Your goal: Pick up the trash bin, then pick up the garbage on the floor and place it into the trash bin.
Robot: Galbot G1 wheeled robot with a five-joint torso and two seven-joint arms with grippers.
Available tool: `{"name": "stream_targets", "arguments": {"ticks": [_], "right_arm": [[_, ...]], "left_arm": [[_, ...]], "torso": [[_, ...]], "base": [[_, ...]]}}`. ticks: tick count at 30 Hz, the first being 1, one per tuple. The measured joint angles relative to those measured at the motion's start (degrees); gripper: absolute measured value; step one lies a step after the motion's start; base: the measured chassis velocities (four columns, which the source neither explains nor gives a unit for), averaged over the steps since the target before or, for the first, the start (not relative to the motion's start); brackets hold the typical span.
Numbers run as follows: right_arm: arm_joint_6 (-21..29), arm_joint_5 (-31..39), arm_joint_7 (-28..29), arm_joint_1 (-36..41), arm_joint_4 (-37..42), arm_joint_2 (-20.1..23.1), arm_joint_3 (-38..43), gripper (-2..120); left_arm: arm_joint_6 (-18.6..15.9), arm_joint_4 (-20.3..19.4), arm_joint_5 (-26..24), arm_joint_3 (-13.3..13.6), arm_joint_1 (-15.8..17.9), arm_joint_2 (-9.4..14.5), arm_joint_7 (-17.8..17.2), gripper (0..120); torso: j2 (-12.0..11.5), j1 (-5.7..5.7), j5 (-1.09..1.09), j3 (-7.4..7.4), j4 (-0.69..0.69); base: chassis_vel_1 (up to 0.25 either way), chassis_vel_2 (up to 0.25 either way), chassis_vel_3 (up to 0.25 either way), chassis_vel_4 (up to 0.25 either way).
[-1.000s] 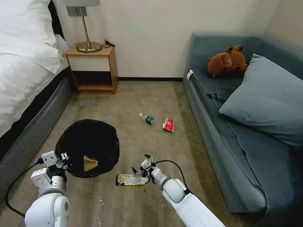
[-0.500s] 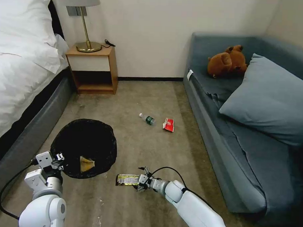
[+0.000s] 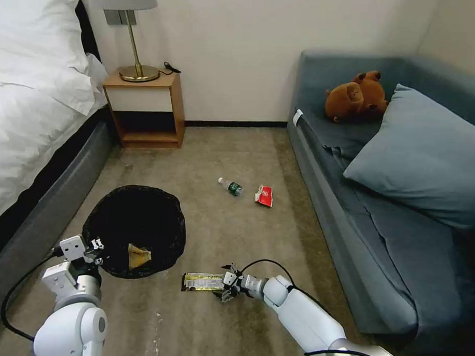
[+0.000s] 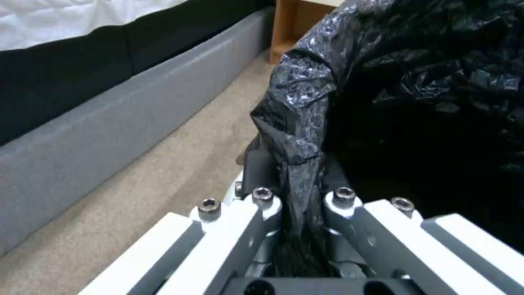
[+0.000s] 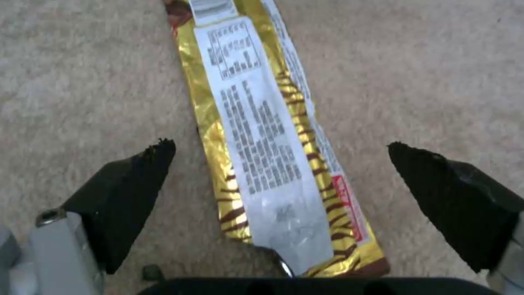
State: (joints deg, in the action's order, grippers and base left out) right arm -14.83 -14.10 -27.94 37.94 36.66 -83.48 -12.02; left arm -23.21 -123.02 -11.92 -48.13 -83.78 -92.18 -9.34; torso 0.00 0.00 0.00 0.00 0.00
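The yellow-and-black snack wrapper needs to drop into the trash bin [image 3: 134,229], so my right gripper should next grab the wrapper by its end beyond the printed text [image 3: 218,282].
The trash bin [image 3: 134,229], lined with a black bag, is held by my left gripper [image 3: 92,248], shut on its near rim; the left wrist view shows the bag [image 4: 297,119] pinched between the fingers. A tan paper piece [image 3: 139,255] lies inside the bin. A flat yellow-and-black snack wrapper [image 3: 202,281] lies on the floor [image 3: 230,235]. My right gripper [image 3: 227,288] is down at its right end, open, with the wrapper [image 5: 270,155] between the two black fingertips [image 5: 136,184]. A small clear bottle [image 3: 230,186] and a red-and-white packet [image 3: 264,195] lie farther off.
A bed [image 3: 31,124] runs along the left and a blue sofa [image 3: 392,204] with a pillow and a brown plush toy [image 3: 355,97] along the right. A wooden nightstand [image 3: 145,107] with a lamp stands at the back wall.
My right gripper has dropped to the floor and turned level, now straddling the wrapper's right end. The left arm and the bin shifted slightly left.
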Motion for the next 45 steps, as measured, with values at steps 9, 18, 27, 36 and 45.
{"name": "stream_targets", "arguments": {"ticks": [9,18,27,36,45], "right_arm": [[0.00,2.56,-3.77,-2.15,-6.24,-2.29,3.65,100],[1.30,5.93,-5.18,-1.91,-6.90,-1.91,5.09,92],[0.84,5.99,-5.09,-0.41,-6.30,-1.92,5.76,60],[0.62,5.20,-4.94,0.07,-6.12,-2.18,6.05,29],[0.45,4.89,-4.34,0.08,-6.06,-1.98,6.40,1]], "left_arm": [[0.41,-0.62,-0.24,0.24,-0.95,0.02,0.13,3],[0.75,-0.87,0.09,1.18,-1.13,0.04,0.09,3],[0.76,-0.91,0.24,1.55,-0.88,0.04,-0.06,3],[0.78,-0.57,0.21,1.51,-0.71,0.04,-0.08,3],[0.90,-0.17,0.16,1.48,-0.53,0.05,-0.08,3]], "torso": [[0.00,0.00,0.00,0.00,0.00],[0.00,0.00,0.00,0.00,0.00],[0.01,-0.01,-0.01,0.00,-0.01],[0.01,-0.01,0.03,0.00,0.03],[0.01,-0.01,-0.01,0.00,0.01]], "base": [[0.000,0.000,0.000,0.000],[0.000,0.000,0.000,0.000],[0.000,0.000,0.000,0.000],[0.000,0.000,0.000,0.000],[0.000,0.000,0.000,0.000]]}}
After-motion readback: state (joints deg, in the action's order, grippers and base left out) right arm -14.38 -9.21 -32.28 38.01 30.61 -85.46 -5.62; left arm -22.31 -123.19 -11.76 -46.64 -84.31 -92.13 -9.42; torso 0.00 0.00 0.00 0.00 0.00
